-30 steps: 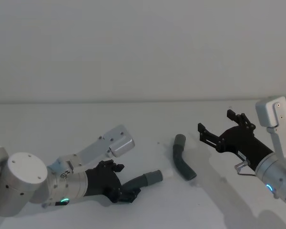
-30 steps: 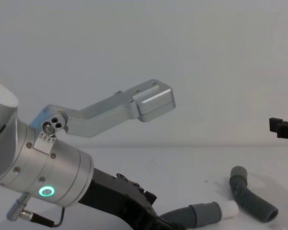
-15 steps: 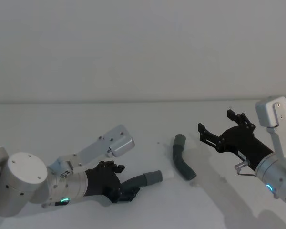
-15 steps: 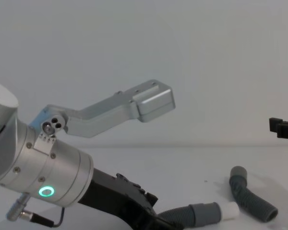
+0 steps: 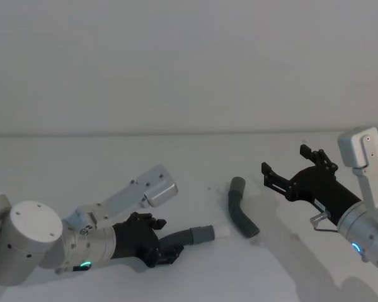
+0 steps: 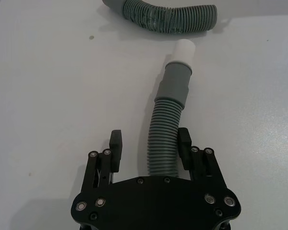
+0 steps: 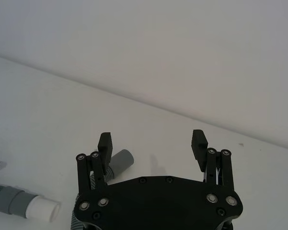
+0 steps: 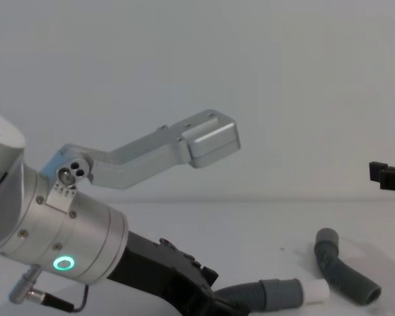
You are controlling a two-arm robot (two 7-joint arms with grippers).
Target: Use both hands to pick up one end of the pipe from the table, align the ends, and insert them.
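Note:
I will grab the pipe by its corrugated hose [image 6: 163, 143] behind the cuff with my left gripper. The pipe's white-tipped end [image 6: 184, 51] then stays free to be inserted.
Two pieces of hose [image 5: 242, 217] lie on the white table [image 5: 82, 163]. One's white-tipped end [image 5: 222, 231] and grey cuff [image 6: 176, 84] point toward the other, bent piece. My left gripper [image 6: 150, 143] is low at the table and open, with the white-tipped corrugated hose [image 6: 163, 143] between its fingers, close against one finger [image 6: 184, 143]. In the head view the left gripper [image 5: 169, 250] sits just behind that cuff. The bent piece lies farther back. My right gripper [image 5: 293, 171] hovers open to the right of it, holding nothing, with that piece [image 7: 121, 160] below it.
The left arm's silver wrist with the green ring [image 8: 64, 264] and its camera bracket [image 8: 210, 139] stand large at the left. The pale wall rises behind the table's far edge [image 5: 189, 133].
The white-tipped end and the left gripper have shifted very slightly lower. The right arm has stayed still.

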